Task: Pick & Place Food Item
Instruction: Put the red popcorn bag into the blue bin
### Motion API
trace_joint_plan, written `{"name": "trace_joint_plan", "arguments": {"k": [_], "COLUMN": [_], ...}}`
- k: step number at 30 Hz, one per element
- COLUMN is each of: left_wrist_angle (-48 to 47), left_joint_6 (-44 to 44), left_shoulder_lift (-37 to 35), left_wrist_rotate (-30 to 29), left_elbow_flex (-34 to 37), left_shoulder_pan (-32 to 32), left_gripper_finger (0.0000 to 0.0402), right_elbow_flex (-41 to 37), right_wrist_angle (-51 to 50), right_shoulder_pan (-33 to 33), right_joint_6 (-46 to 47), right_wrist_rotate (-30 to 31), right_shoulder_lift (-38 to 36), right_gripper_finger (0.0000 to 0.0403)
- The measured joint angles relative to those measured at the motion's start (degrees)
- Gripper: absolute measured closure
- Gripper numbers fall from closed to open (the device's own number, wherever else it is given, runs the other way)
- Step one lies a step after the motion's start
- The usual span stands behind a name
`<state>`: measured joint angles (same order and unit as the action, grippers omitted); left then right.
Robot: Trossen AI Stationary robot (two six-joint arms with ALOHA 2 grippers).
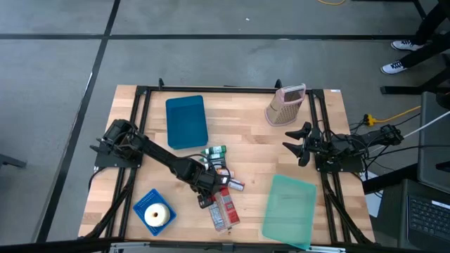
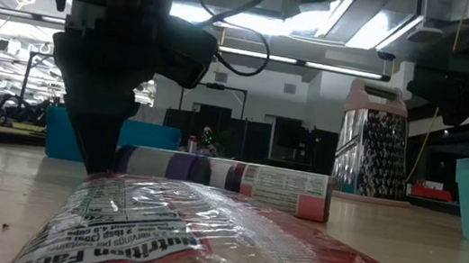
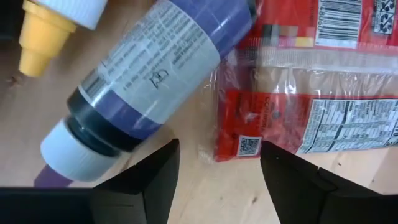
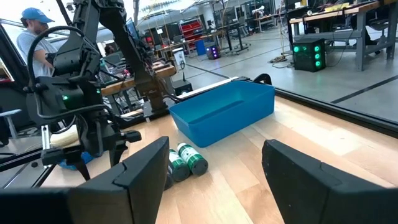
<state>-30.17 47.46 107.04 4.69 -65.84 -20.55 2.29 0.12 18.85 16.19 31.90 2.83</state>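
I should next grab the food packet by its QR-code end (image 3: 248, 145) with my left gripper to put it in the bin.
A red and clear food packet (image 3: 298, 93) lies flat on the wooden table, also seen in the high view (image 1: 223, 209) and close up in the low view (image 2: 202, 236). A purple bottle with a white cap (image 3: 149, 81) lies on its side next to it. My left gripper (image 3: 217, 146) points steeply down at mid table (image 1: 207, 191), open, its fingers standing over bare wood at the packet's corner, with the bottle's cap end beside one finger. My right gripper (image 4: 214, 149) waits open at the table's right side (image 1: 295, 140).
Two green bottles (image 1: 214, 151) lie beyond the purple one, and a yellow-tipped bottle (image 3: 37, 37) is close by. A blue bin (image 1: 186, 121) stands far left, a teal tray (image 1: 290, 209) near right, a grater (image 1: 285, 105) far right, and a small blue basket (image 1: 155, 211) near left.
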Motion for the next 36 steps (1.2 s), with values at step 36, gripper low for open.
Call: {"name": "trace_joint_plan", "arguments": {"k": [36], "left_wrist_angle": [13.32], "left_joint_6": [4.15], "left_shoulder_lift": [-0.07], "left_wrist_rotate": [6.64], "left_elbow_flex": [6.34], "left_shoulder_pan": [1.13], "left_gripper_finger": [0.0219], "right_elbow_flex": [0.00], "right_wrist_angle": [-0.02], "right_shoulder_pan": [-0.02], "right_joint_6": [0.55], "right_wrist_rotate": [0.00], "right_shoulder_lift": [0.00], "right_gripper_finger": [0.0149]}}
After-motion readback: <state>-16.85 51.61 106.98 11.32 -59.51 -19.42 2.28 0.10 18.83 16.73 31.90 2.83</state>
